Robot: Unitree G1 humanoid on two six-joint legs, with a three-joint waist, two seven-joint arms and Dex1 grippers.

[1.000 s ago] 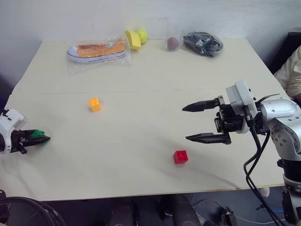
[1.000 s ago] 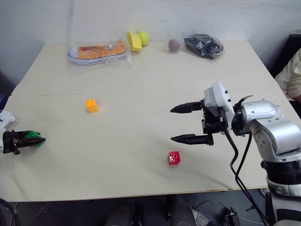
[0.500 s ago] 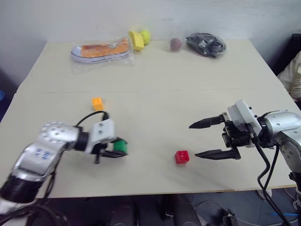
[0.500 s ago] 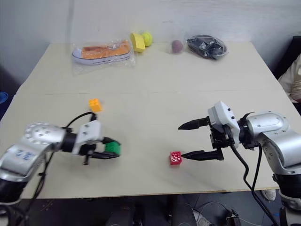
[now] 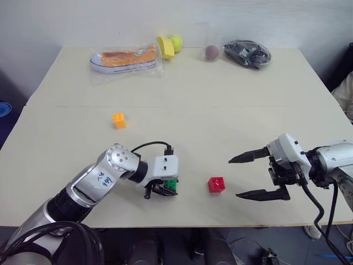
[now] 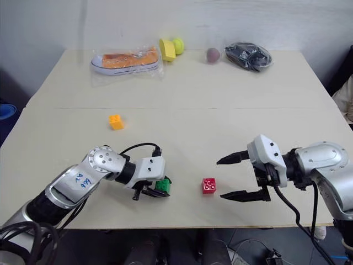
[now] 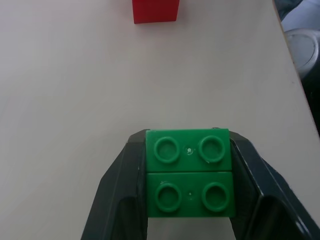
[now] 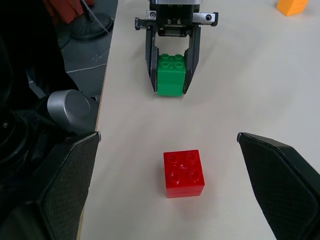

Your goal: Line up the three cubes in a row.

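The green cube (image 5: pixel 171 184) has its bottom down on the tabletop near the red cube and would stand, so my left gripper needs to open now.
My left gripper (image 5: pixel 167 190) is shut on the green cube (image 5: pixel 171 184), low over the table near its front edge; the left wrist view has the studded green cube (image 7: pixel 190 179) clamped between both fingers. The red cube (image 5: pixel 216 184) sits on the table a short way to the right of it, also seen as the red cube (image 8: pixel 183 173) in the right wrist view. My right gripper (image 5: pixel 259 175) hangs open to the right of the red cube, fingers pointing toward it, nothing between them. The orange-yellow cube (image 5: pixel 119 120) lies alone further back on the left.
Along the table's far edge lie a bagged shoe (image 5: pixel 126 57), a yellow cup and ball (image 5: pixel 169 45), a dark reddish ball (image 5: pixel 210 52) and a bag of black items (image 5: pixel 246 53). The front edge (image 5: pixel 182 226) runs close below both grippers.
My left arm has swung in from the far left, carrying the green cube toward the red one. The right gripper sank slightly, still open. The camera view shifted a little.
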